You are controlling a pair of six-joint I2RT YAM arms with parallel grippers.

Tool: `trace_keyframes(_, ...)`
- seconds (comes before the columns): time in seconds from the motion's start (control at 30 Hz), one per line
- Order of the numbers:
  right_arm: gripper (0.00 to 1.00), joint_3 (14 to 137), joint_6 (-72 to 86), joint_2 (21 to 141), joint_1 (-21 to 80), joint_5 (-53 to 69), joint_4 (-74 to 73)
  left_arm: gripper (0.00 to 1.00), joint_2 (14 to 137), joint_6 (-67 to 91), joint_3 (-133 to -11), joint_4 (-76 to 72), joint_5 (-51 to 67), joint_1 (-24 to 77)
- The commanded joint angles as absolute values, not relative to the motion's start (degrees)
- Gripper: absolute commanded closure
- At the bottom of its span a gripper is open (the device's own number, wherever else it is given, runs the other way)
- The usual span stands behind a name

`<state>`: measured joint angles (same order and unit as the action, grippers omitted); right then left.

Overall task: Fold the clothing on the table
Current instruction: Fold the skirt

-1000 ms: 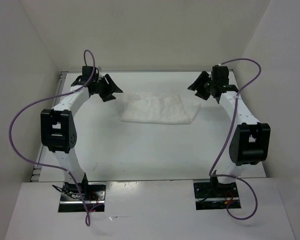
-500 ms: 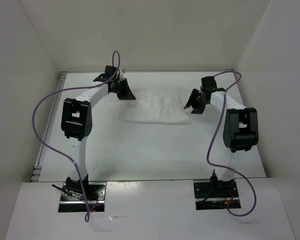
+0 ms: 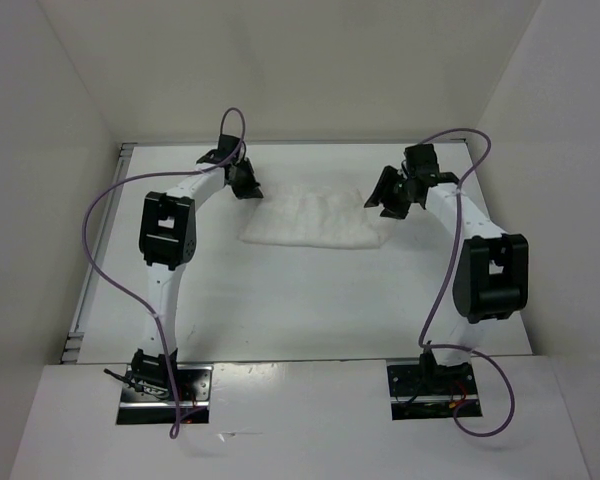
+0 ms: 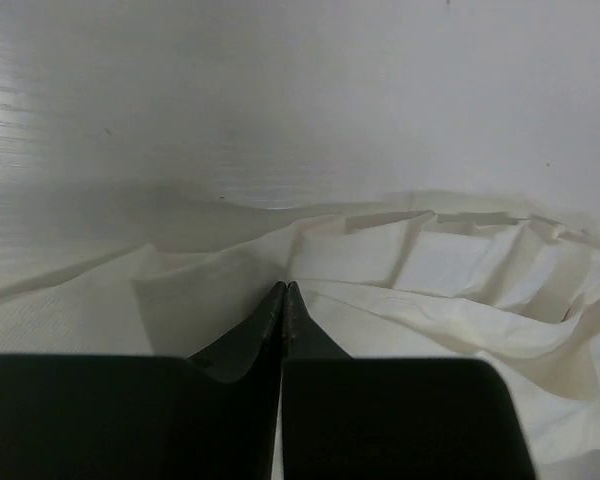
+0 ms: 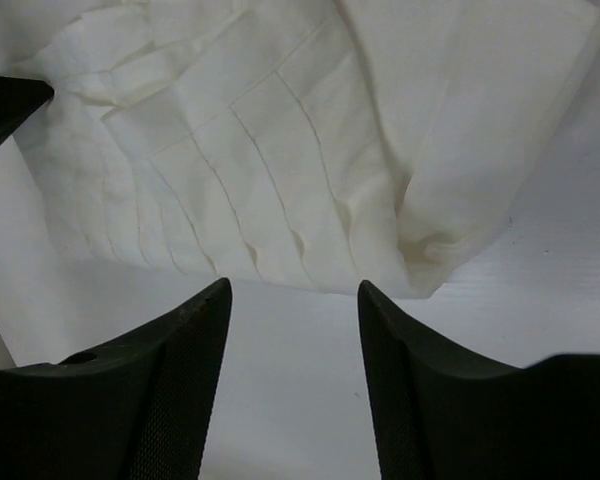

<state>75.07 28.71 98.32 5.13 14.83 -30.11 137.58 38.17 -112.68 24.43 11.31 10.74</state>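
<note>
My right gripper grabs the clothing (image 3: 315, 220) by the edge of its loose end (image 3: 368, 206) next, at the clothing's corner, to fold that end over.
The clothing (image 3: 315, 220) is a wrinkled white garment lying flat on the far half of the table (image 3: 280, 300). My left gripper (image 3: 248, 185) is at its far left corner. In the left wrist view its jaws (image 4: 285, 287) are pressed together, with folds of the clothing (image 4: 450, 270) gathered at the tips. My right gripper (image 3: 385, 198) is at the garment's right end. In the right wrist view it (image 5: 293, 290) stands open over bare table (image 5: 290, 400), just short of the edge of the clothing (image 5: 280, 150), with nothing between its fingers.
White upright walls (image 3: 60, 180) close in the table on the left, back and right. Purple cables (image 3: 110, 260) loop beside both arms. The left gripper's dark tip (image 5: 10, 100) shows at the left edge of the right wrist view.
Both arms have moved a little inward at the ends of the clothing. The left gripper has shut at the far left corner. The right gripper stays open.
</note>
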Motion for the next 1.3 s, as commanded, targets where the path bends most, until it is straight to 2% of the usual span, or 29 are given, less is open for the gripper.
trace_keyframes(0.0, 0.40, 75.3, 26.9, 93.5, 5.4, 10.9, -33.6, 1.00, 139.2, 39.7, -114.8, 25.3, 4.9, 10.5)
trace_keyframes(0.03, 0.40, 75.3, 26.3, 92.9, 5.4, 9.6, -34.4, 1.00, 139.2, 39.7, -114.8, 25.8, 4.9, 10.5)
trace_keyframes(0.07, 0.31, 74.8, 26.3, 92.9, 5.4, 8.3, -35.0, 1.00, 139.2, 39.7, -114.8, 26.4, 4.9, 10.5)
trace_keyframes(0.23, 0.16, 74.2, 25.7, 96.7, 4.8, 6.2, -37.0, 1.00, 136.2, 39.7, -108.8, 23.7, 7.5, 10.5)
trace_keyframes(0.4, 0.15, 73.7, 25.1, 101.9, 4.2, 8.9, -33.5, 1.00, 131.2, 39.7, -102.6, 21.4, 10.3, 10.5)
trace_keyframes(0.8, 0.16, 80.0, 25.1, 114.9, 3.2, 14.6, -27.9, 1.00, 128.4, 37.5, -99.7, 21.4, 12.1, 9.9)
trace_keyframes(0.87, 0.21, 81.0, 25.7, 116.4, 3.2, 17.6, -27.4, 1.00, 128.4, 37.5, -99.7, 21.4, 12.1, 9.9)
trace_keyframes(1.0, 0.48, 81.0, 26.3, 119.4, 3.2, 24.5, -25.1, 1.00, 128.4, 37.0, -99.1, 21.9, 12.1, 9.4)
trace_keyframes(1.03, 0.67, 80.4, 26.3, 120.0, 3.2, 25.4, -25.0, 1.00, 128.4, 37.0, -99.1, 21.9, 12.1, 9.4)
trace_keyframes(1.13, 1.00, 77.8, 26.9, 117.8, 3.2, 24.4, -25.0, 1.00, 128.4, 37.0, -98.6, 21.9, 12.7, 8.3)
trace_keyframes(1.27, 1.00, 71.8, 28.2, 111.9, 3.2, 19.0, -29.3, 1.00, 127.9, 36.5, -98.1, 22.5, 12.7, 7.7)
